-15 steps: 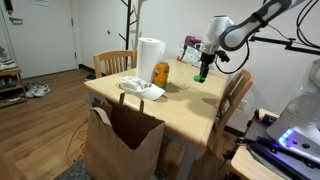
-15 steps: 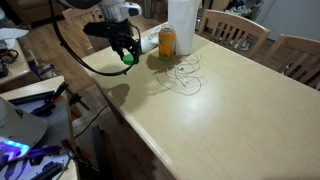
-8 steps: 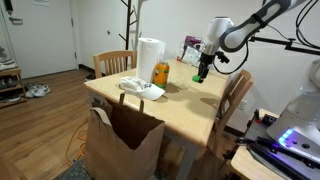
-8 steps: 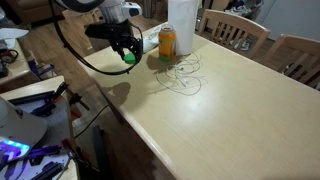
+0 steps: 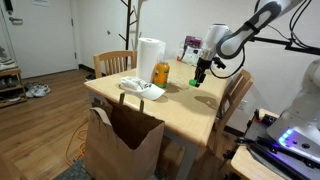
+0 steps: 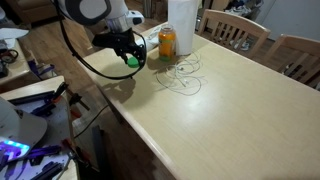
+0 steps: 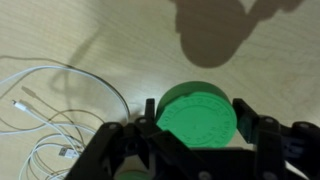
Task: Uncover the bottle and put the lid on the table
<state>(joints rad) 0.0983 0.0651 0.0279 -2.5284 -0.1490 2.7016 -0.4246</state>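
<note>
Lit tabletop still separates the green lid's edge [image 5: 192, 84] [image 7: 197, 85] from the dark shadow, so it is too early to release. The lid goes lower, before my gripper releases it.
The orange-yellow bottle [image 5: 161, 72] [image 6: 167, 42] stands on the light-wood table [image 5: 185, 105] [image 6: 230, 110] next to the paper towel roll, its top uncapped. My gripper [image 5: 198, 81] [image 6: 131, 60] [image 7: 197, 115] is shut on the round green lid [image 7: 198, 113], holding it low over the table, a short way from the bottle. The lid also shows as a green spot at the fingertips in both exterior views [image 5: 197, 82] [image 6: 131, 60]. In the wrist view the table top lies close beneath the lid.
A white paper towel roll [image 5: 150, 58] [image 6: 182, 22] stands by the bottle. A white cable [image 6: 180, 78] [image 7: 45, 110] lies coiled on the table near the gripper. A white baseball cap [image 5: 141, 88] sits at the table's edge, a paper bag [image 5: 122, 140] on the floor, chairs [image 6: 240, 30] around.
My gripper has moved down and slightly sideways with the lid, closer to the table top. The bottle has not moved.
</note>
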